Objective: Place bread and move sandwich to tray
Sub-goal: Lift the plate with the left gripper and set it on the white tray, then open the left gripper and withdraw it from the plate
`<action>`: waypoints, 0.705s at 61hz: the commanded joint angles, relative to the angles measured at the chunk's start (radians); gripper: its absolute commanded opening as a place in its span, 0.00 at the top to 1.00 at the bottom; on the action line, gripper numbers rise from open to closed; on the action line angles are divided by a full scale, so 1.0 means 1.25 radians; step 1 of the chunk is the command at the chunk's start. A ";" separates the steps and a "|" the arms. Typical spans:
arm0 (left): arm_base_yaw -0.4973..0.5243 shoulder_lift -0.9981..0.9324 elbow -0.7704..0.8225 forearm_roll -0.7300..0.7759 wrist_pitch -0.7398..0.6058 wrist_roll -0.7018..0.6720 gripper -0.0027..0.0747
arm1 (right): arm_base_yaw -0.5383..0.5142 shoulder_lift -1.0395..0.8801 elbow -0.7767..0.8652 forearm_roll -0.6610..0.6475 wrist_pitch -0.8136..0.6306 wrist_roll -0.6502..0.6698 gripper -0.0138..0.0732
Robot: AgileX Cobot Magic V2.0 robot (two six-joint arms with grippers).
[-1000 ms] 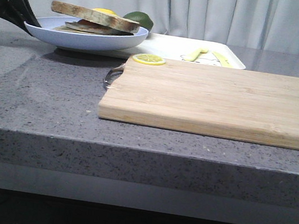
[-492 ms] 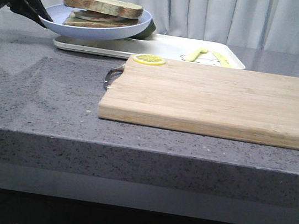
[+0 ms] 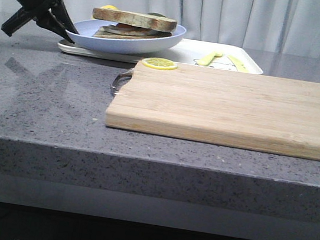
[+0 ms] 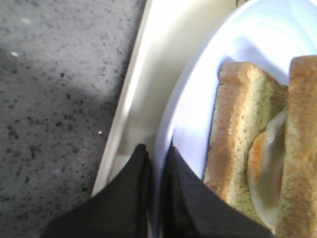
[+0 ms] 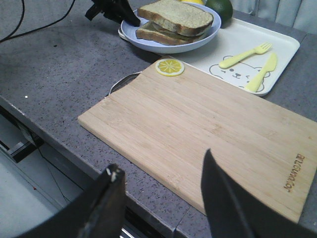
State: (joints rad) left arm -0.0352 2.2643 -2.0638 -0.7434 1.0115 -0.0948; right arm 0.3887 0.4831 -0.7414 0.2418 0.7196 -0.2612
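Observation:
The base of the blue plate with the sandwich is over the white tray's surface. The plate would settle in place, so the robot's left gripper should open.
The sandwich lies on a pale blue plate; its top bread covers the egg. In the left wrist view the fried egg shows between the two slices of the sandwich. My left gripper is shut on the rim of the plate. The plate sits over the left end of the white tray; whether it rests there I cannot tell. My right gripper hangs open and empty near the table's front edge.
A wooden cutting board fills the middle and right of the table, with a lemon slice on its far left corner. A yellow fork and knife lie on the tray. An avocado sits behind the plate.
My left gripper has carried the plate with the sandwich to the right, from over the table's far left to over the tray's left end. The board has stayed put.

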 commanded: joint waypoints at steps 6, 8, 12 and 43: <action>-0.007 -0.048 -0.026 -0.046 -0.014 -0.003 0.90 | -0.004 0.005 -0.021 0.004 -0.058 -0.001 0.40; -0.007 -0.048 -0.026 -0.046 -0.013 -0.003 0.86 | -0.004 0.005 -0.021 0.004 -0.058 -0.001 0.40; -0.007 -0.048 -0.026 -0.046 -0.009 0.007 0.71 | -0.004 0.005 -0.021 0.004 -0.058 -0.001 0.40; 0.004 -0.225 -0.026 0.156 -0.002 0.103 0.49 | -0.004 0.005 -0.021 0.004 -0.058 -0.001 0.40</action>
State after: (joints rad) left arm -0.0269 2.1085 -2.0638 -0.5884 1.0307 0.0231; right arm 0.3887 0.4831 -0.7414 0.2418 0.7196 -0.2612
